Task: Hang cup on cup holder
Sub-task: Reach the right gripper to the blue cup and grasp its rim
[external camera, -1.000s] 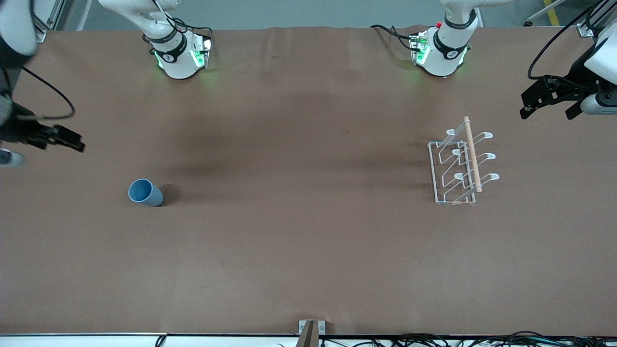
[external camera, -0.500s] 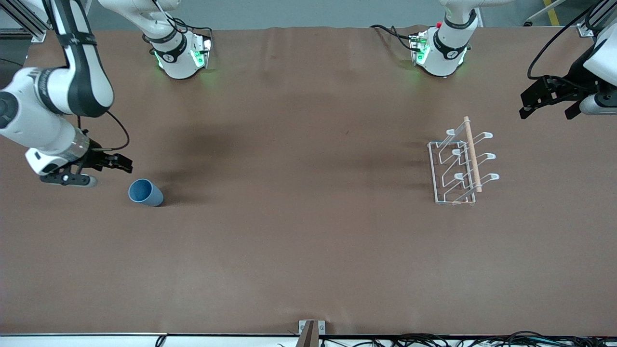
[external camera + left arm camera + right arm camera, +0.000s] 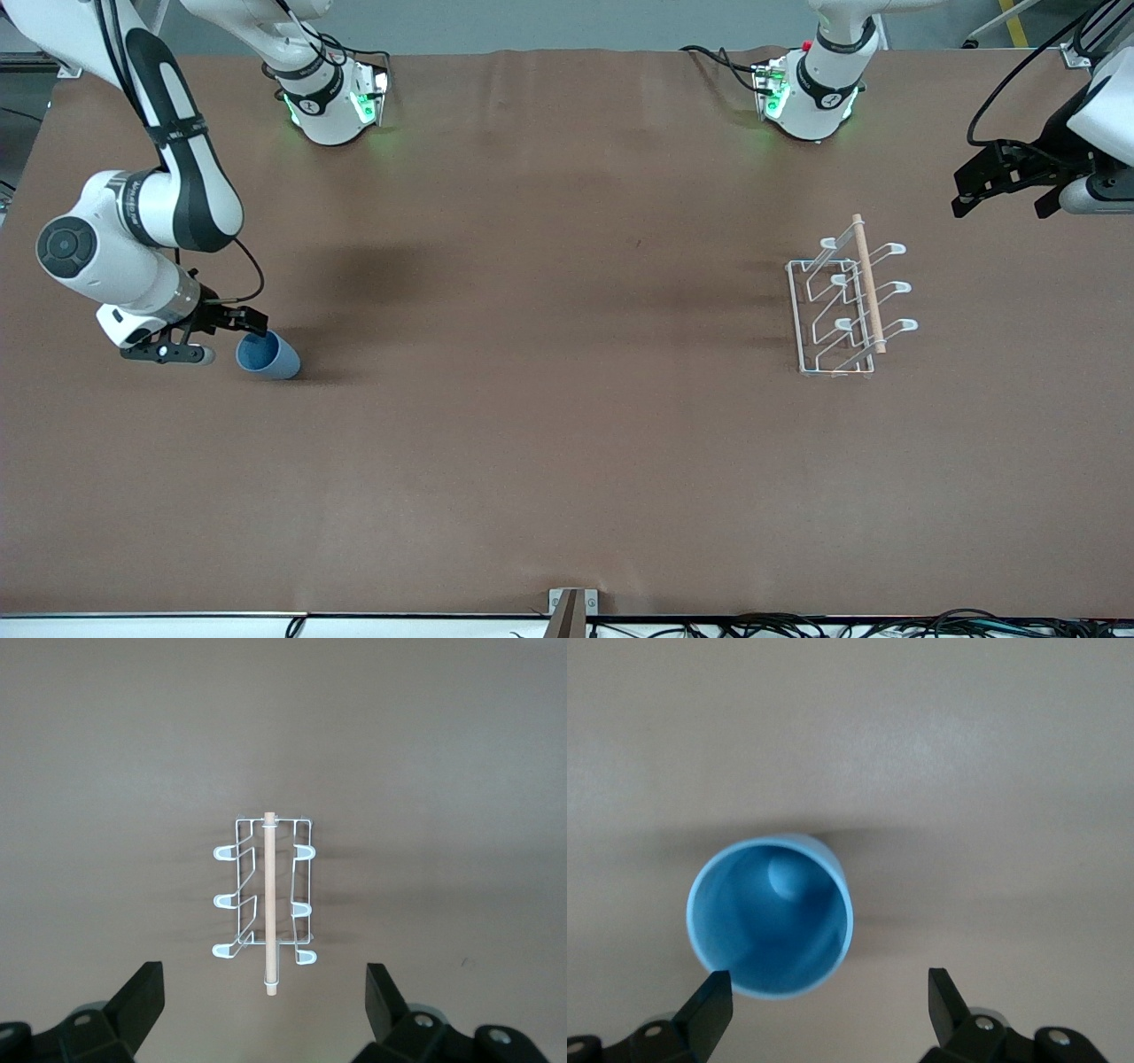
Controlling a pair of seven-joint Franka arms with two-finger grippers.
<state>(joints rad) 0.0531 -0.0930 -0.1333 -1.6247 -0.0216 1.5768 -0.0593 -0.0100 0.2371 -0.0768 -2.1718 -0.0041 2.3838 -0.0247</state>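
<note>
My right gripper should first lower about 4 cm and move about 2 cm across toward the cup's opening (image 3: 254, 353), before it closes on the light-blue cup, since both fingers are still outside the cup's rim (image 3: 239, 360).
The light-blue cup (image 3: 267, 355) stands on the brown table toward the right arm's end, its darker inside showing. My right gripper (image 3: 223, 338) is open and low right beside the cup, touching nothing. In the right wrist view the cup (image 3: 771, 914) lies just ahead of the open gripper (image 3: 826, 990), its rim close to one fingertip (image 3: 713, 994). The white wire cup holder (image 3: 849, 297) with its wooden rod stands toward the left arm's end. My left gripper (image 3: 1005, 197) waits open and empty in the air past the holder. The left wrist view shows the holder (image 3: 266, 904) ahead of that gripper (image 3: 263, 985).
The two arm bases (image 3: 330, 102) (image 3: 811, 97) stand along the table's far edge. A small metal bracket (image 3: 571, 607) sits at the table's near edge. The brown table surface (image 3: 549, 372) lies bare between cup and holder.
My right arm has swung in from the table's end and come down, bringing its open gripper right beside the cup. The cup, the holder and the left arm have stayed put.
</note>
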